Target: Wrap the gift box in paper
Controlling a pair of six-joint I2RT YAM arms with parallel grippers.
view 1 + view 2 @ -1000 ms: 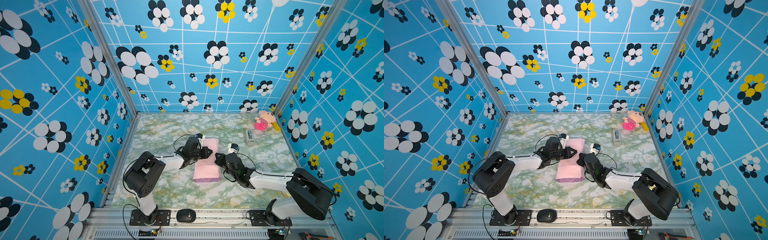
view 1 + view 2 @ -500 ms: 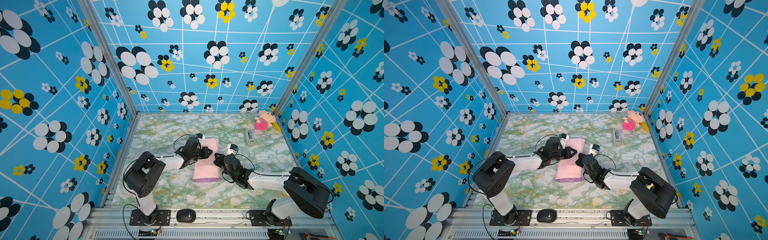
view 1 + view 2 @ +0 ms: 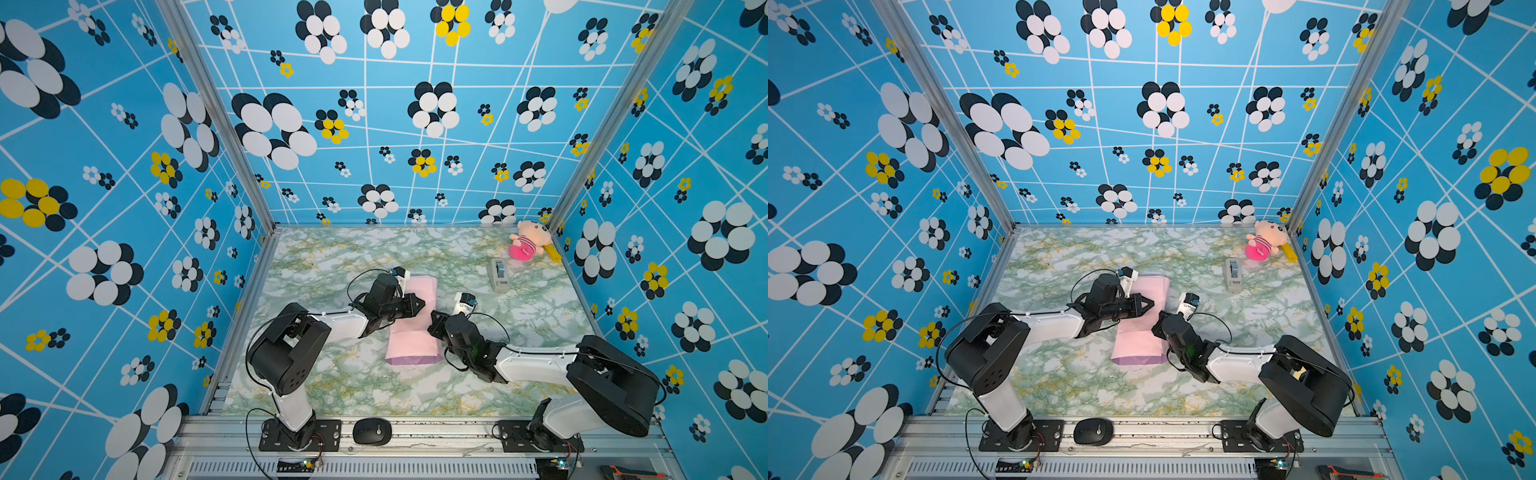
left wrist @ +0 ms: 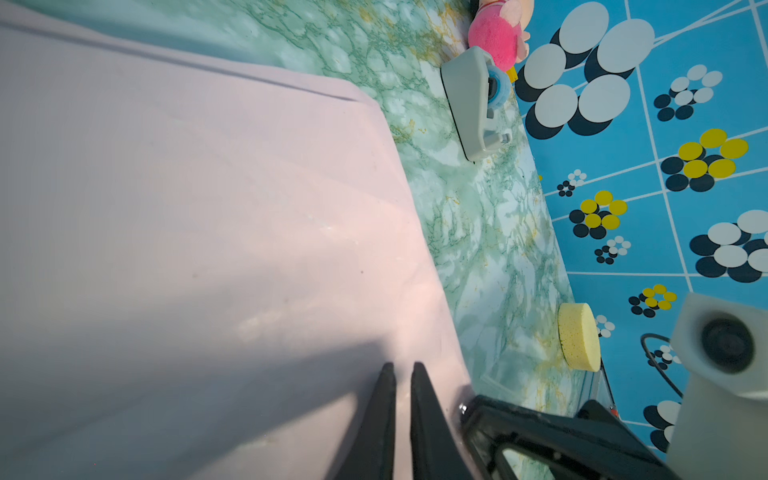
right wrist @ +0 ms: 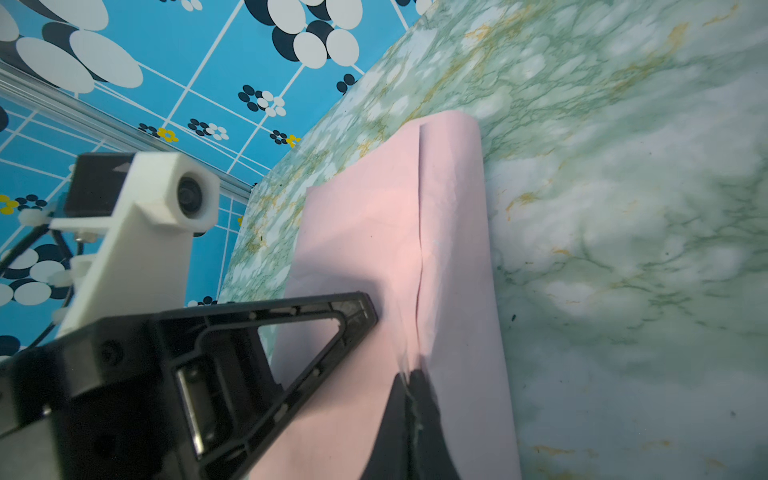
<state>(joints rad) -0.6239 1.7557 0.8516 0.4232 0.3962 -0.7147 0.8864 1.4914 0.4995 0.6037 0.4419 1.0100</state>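
I should open my right gripper now, because the flap lies flat along the parcel and would stay there.
The paper (image 3: 411, 334) (image 3: 1142, 336) lies folded over into a long pale pink parcel mid-table, with a lilac strip at its near end. The gift box is hidden under it. My left gripper (image 3: 422, 305) (image 3: 1151, 305) reaches from the left onto the top of the paper (image 4: 208, 208). Its tips (image 4: 402, 365) are nearly together, holding nothing. My right gripper (image 3: 432, 321) (image 3: 1156, 326) (image 5: 409, 372) is at the parcel's right side, shut on the raised edge of the overlapping flap of paper (image 5: 374, 228). A left finger (image 5: 332, 320) sits just beside it.
A grey tape dispenser (image 3: 498, 274) (image 3: 1233, 274) (image 4: 469, 104) stands at the back right. Behind it, a pink plush toy (image 3: 525, 245) (image 3: 1264, 241) sits in the corner. A yellow foam disc (image 4: 579, 336) lies right of the parcel. A black mouse (image 3: 372, 432) rests on the front rail.
My right gripper has edged slightly toward the front of the table. The left gripper and the paper look unchanged.
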